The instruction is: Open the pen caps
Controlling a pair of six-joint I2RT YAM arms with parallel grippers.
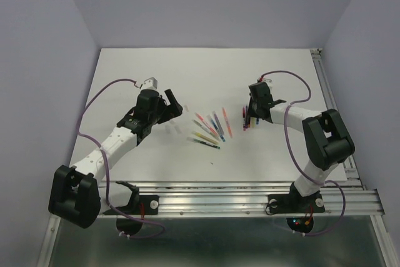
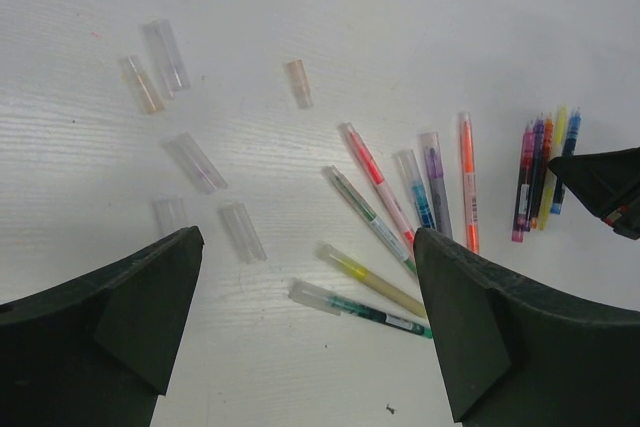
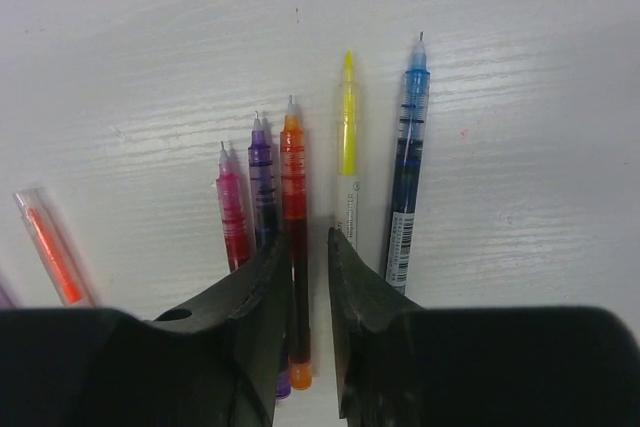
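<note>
My right gripper grabs the capped orange pen by its body next, leaving the orange pen's cap [image 1: 229,127] for my left gripper to open.
Several loose pen caps, short translucent tubes, lie on the white table in the left wrist view, among them a clear one [image 2: 196,162], a pinkish one [image 2: 298,83] and another clear one [image 2: 243,232]. Several capped pens fan out mid-table [image 1: 209,130]; the green one [image 2: 360,309] is nearest my left gripper [image 2: 308,247], which hovers wide open and empty above them [image 1: 177,105]. My right gripper [image 3: 310,242] hangs low over a row of uncapped pens [image 1: 245,119]. Its jaws stand narrowly apart. The orange pen [image 3: 292,177] lies on the table between them, with a gap beside it.
Pink [image 3: 232,212], purple [image 3: 261,182], yellow [image 3: 347,137] and blue [image 3: 408,157] uncapped pens flank the orange one. A capped orange pen [image 3: 50,242] lies to their left. An aluminium rail [image 1: 250,195] runs along the table's near edge and another [image 1: 331,92] along its right side.
</note>
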